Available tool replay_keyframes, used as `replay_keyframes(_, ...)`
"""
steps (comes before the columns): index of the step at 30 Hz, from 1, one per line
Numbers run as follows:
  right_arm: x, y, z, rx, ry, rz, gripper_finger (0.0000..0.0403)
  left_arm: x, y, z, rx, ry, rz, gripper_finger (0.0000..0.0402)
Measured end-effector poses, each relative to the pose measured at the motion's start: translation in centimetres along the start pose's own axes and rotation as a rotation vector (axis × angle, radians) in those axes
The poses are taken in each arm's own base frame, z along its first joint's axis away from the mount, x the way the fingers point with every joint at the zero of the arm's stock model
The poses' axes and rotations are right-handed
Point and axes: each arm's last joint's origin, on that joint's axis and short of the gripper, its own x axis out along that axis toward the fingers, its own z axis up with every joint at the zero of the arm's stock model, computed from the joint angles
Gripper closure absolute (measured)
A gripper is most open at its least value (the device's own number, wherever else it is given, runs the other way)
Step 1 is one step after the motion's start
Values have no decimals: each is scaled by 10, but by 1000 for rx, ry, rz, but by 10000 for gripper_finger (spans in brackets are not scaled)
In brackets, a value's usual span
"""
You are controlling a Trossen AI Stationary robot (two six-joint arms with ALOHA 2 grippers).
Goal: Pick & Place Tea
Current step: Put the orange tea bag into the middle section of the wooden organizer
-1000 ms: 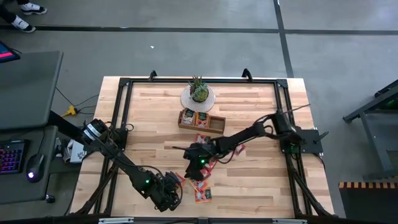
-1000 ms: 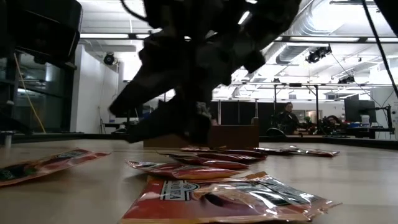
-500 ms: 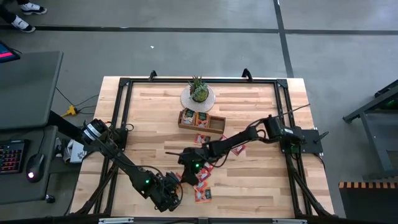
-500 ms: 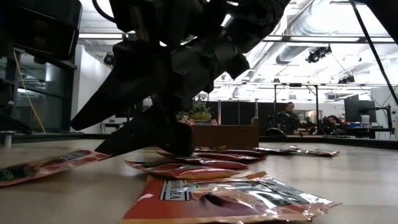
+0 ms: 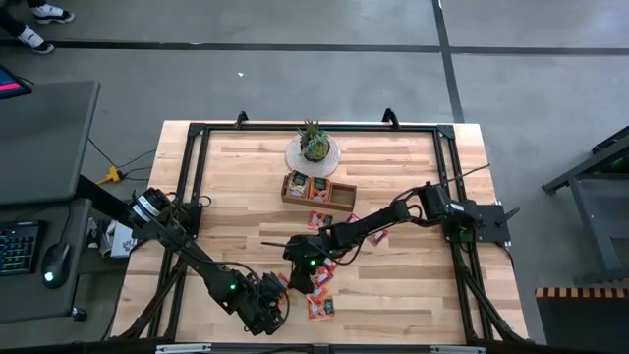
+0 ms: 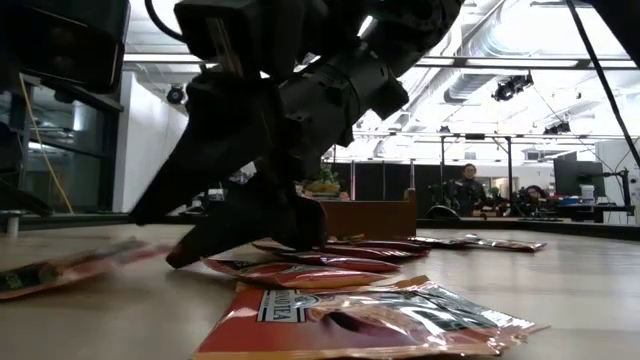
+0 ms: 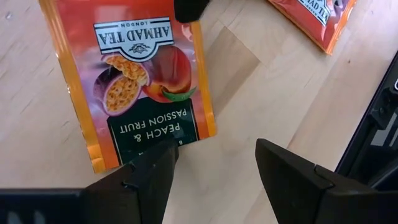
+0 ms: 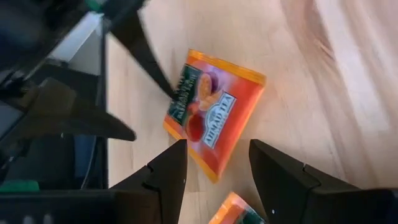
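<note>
Next, my right gripper takes hold of the sachet's orange sealed edge beside the round fruit, to get the tea sachet into the brown tray (image 5: 319, 192).
Several red-orange tea sachets (image 5: 322, 285) lie flat on the wooden table in front of the brown tray (image 5: 319, 192). One sachet (image 7: 143, 81) lies between my two grippers; it also shows in the right wrist view (image 8: 211, 112). My left gripper (image 7: 214, 155) is open at the sachet's dark green end, near the table's front edge (image 5: 265, 305). My right gripper (image 8: 217, 155) is open, low over the sachet's logo end (image 5: 298, 267), and slants down to the table in the low view (image 6: 230, 225). My left gripper has one fingertip (image 7: 158, 158) at the sachet's green end (image 7: 149, 134); I cannot tell whether it touches. My right gripper shows a dark fingertip (image 7: 189, 9) at the sachet's logo end (image 7: 134, 34); I cannot tell whether it touches. The sachet lies flat on the table.
The tray holds a few sachets in its left compartments. A potted plant on a white plate (image 5: 313, 149) stands behind it. Black frame rails (image 5: 192, 177) run along the table's edges. More sachets lie close by (image 7: 317, 18), one near the front edge (image 5: 319, 307).
My right gripper has gone toward the table's near left, away from the tray, and down to the sachet that lies by my left gripper. In the low view its fingers now slant lower to the table.
</note>
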Motion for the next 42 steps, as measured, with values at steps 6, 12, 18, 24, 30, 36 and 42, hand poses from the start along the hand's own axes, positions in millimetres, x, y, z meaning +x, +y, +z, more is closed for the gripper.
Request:
replay_keyframes(6, 0, -1, -1, 17, 7, -9, 229, 0, 0, 0, 0, -2, 0, 176)
replay_keyframes(12, 1, 4, 0, 12, -16, 30, 231, 0, 0, 0, 0, -4, 0, 176)
replay_keyframes(18, 1, 5, 1, 8, -15, 60, 231, 0, 0, 0, 0, -9, 1, 176)
replay_keyframes(24, 2, 7, 1, -1, -11, 82, 231, 0, 0, 0, -1, -11, 1, 176)
replay_keyframes(30, 7, 9, -1, 0, -28, 120, 233, 0, 0, 1, -1, -31, 2, 176)
replay_keyframes(36, 11, 8, -3, 0, -28, 106, 253, 1, 0, 4, 3, -37, 0, 176)
replay_keyframes(42, 10, 5, -2, 4, -31, 99, 314, 1, 0, 4, -1, -37, -1, 176)
